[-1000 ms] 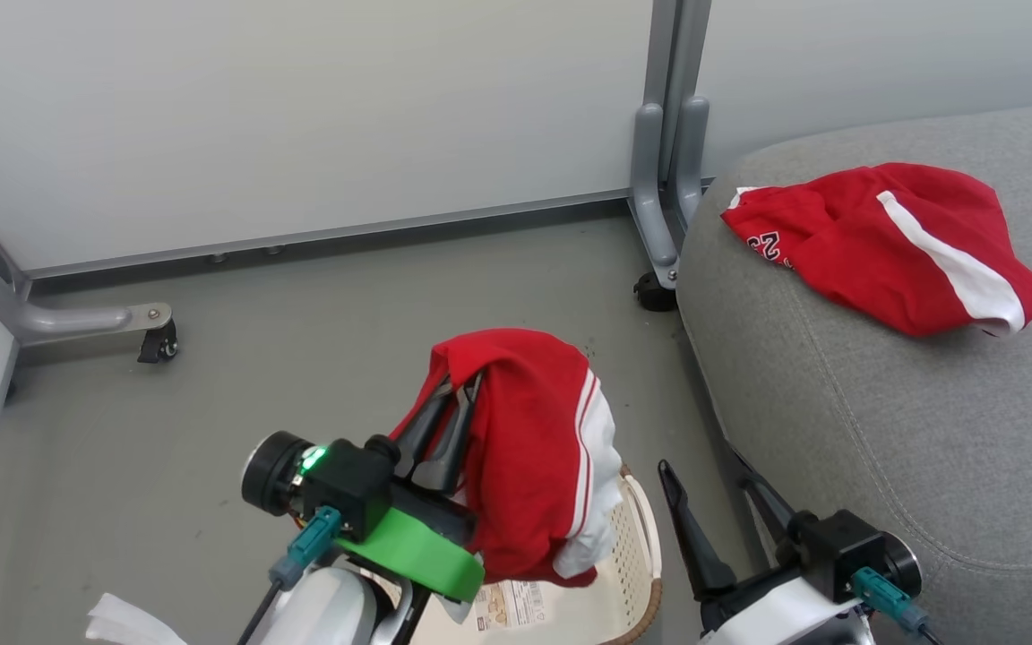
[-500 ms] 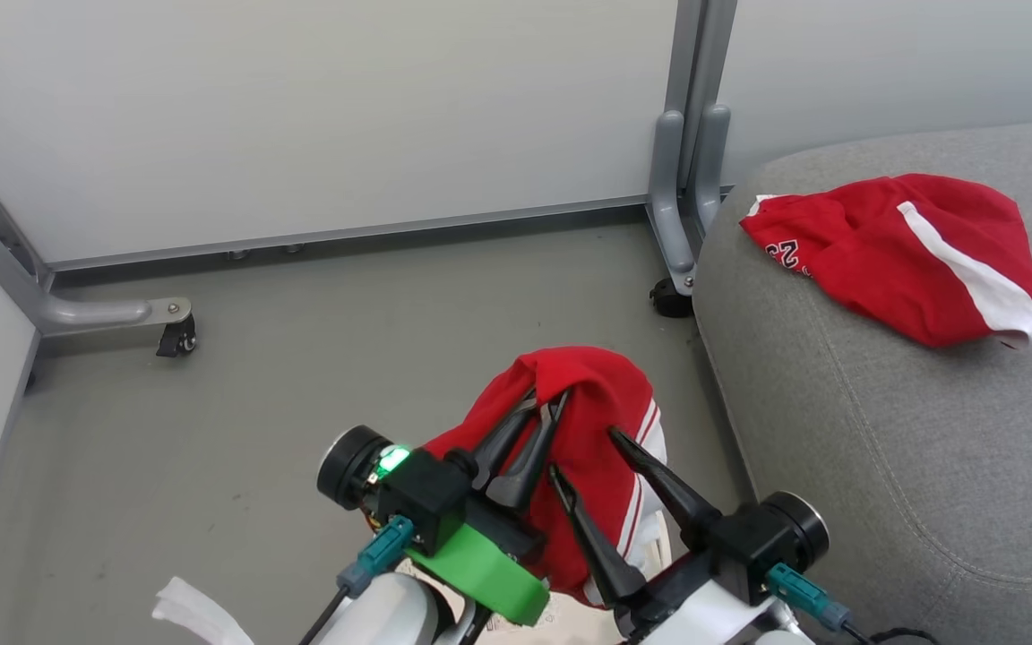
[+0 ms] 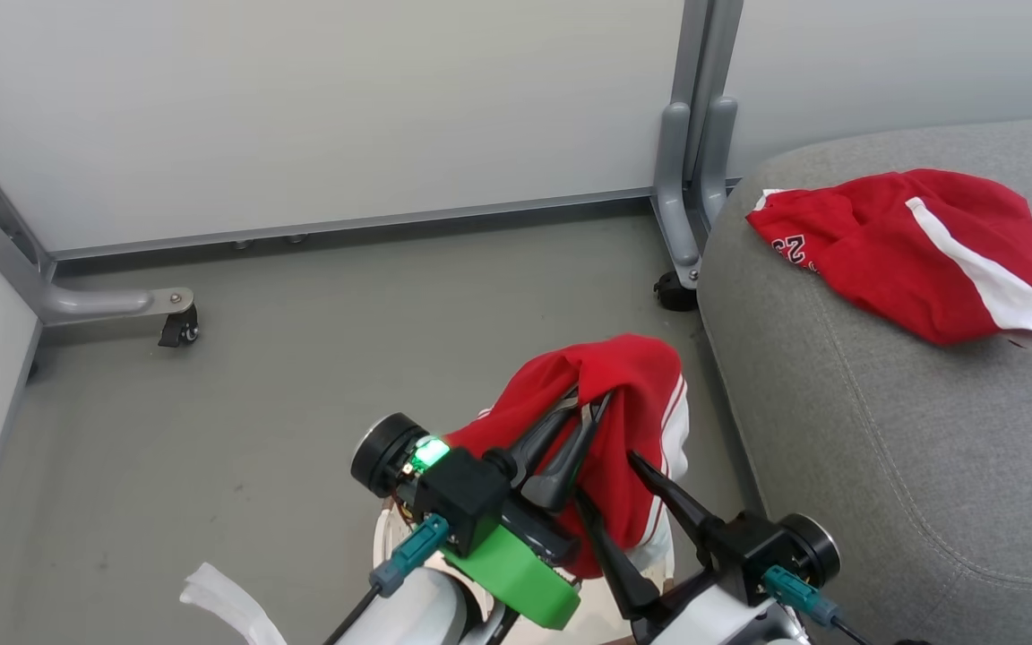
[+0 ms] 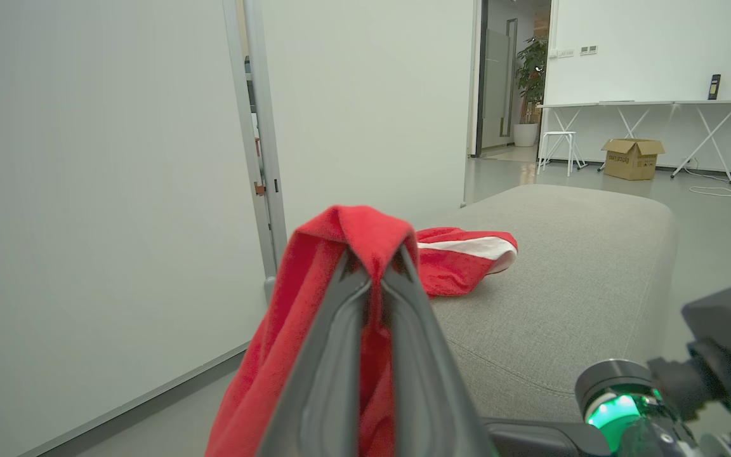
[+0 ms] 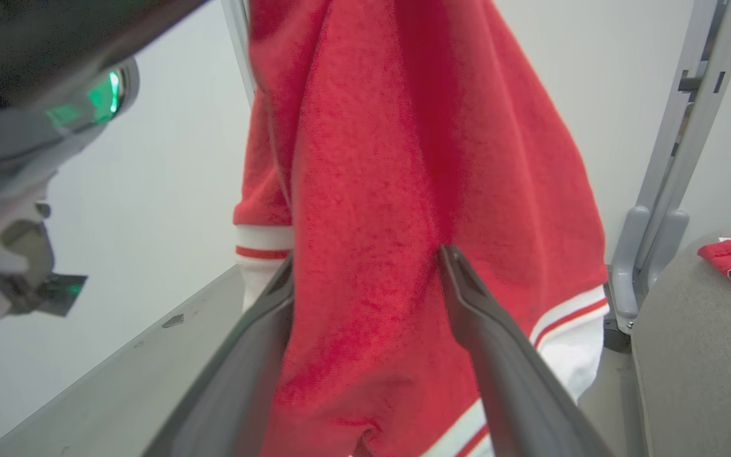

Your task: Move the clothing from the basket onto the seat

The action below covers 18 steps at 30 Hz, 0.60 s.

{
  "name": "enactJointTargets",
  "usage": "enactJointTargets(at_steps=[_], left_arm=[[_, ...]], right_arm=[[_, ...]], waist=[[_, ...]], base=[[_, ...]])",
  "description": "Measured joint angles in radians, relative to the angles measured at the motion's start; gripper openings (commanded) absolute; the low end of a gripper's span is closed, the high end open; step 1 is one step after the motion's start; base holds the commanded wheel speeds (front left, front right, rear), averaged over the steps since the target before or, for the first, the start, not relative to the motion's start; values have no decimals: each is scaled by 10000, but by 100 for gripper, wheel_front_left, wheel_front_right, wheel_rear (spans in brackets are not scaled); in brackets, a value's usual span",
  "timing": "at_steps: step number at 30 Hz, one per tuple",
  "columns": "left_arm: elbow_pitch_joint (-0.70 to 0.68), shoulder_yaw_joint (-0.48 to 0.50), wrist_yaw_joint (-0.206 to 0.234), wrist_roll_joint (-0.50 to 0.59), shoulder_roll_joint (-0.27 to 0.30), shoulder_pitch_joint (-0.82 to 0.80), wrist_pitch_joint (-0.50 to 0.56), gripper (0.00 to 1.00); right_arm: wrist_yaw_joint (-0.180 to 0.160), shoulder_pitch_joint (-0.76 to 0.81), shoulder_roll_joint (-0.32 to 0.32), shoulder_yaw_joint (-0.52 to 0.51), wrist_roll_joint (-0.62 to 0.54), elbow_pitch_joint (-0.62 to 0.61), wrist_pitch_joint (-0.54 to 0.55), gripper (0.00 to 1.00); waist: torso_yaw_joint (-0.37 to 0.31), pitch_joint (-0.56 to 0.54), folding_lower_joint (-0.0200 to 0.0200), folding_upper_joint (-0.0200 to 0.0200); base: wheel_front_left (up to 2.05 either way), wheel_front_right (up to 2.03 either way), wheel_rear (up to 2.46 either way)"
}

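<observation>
The right gripper grabs the garment by its lower hanging fold [image 5: 370, 282] next, since my left gripper's closed fingertips crowd the cloth [image 5: 403, 190] at the top of the garment.
My left gripper [image 3: 589, 405] is shut on a fold of a red garment [image 3: 632, 394] with white striped trim, held in the air left of the seat [image 3: 883, 430]. From its fingers [image 4: 372, 273] the garment [image 4: 289, 330] hangs down. My right gripper [image 3: 607, 477] is open just below, its fingers straddling the hanging cloth [image 5: 403, 190] without closing on it. The other red garment [image 3: 892, 260], with dark number print and a white stripe, lies on the grey seat. Under my arms a sliver of the cream basket [image 3: 379, 542] shows.
Pale partition walls stand behind, on grey metal legs with castors [image 3: 180, 327] [image 3: 677, 291]. The right leg stands close to the seat's corner. A white strip [image 3: 220, 600] on my left arm shows over the grey floor at the lower left.
The left gripper has carried the red garment to the right, towards the seat. The right gripper came in from the lower right and now straddles the hanging cloth. The camera has shifted too.
</observation>
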Motion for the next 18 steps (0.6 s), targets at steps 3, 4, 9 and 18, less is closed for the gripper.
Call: enactJointTargets(at_steps=[3,4,9,18], left_arm=[[-59,-42,38,-58,-2,-66,0,0],[-73,-50,40,-58,-2,-81,0,0],[-59,-27,52,-56,-2,-85,0,0],[190,92,127,2,65,-125,0,0]], right_arm=[[2,4,10,-128,-4,334,0,1],[2,4,6,-161,2,453,0,0],[2,5,4,-293,73,696,0,0],[2,2,4,-399,117,719,0,0]], waist=[[-21,37,0,0],[-30,50,0,0],[-59,93,0,0],[-39,211,0,0]], base=[[0,0,0],[0,0,0],[0,0,0],[0,0,0]])
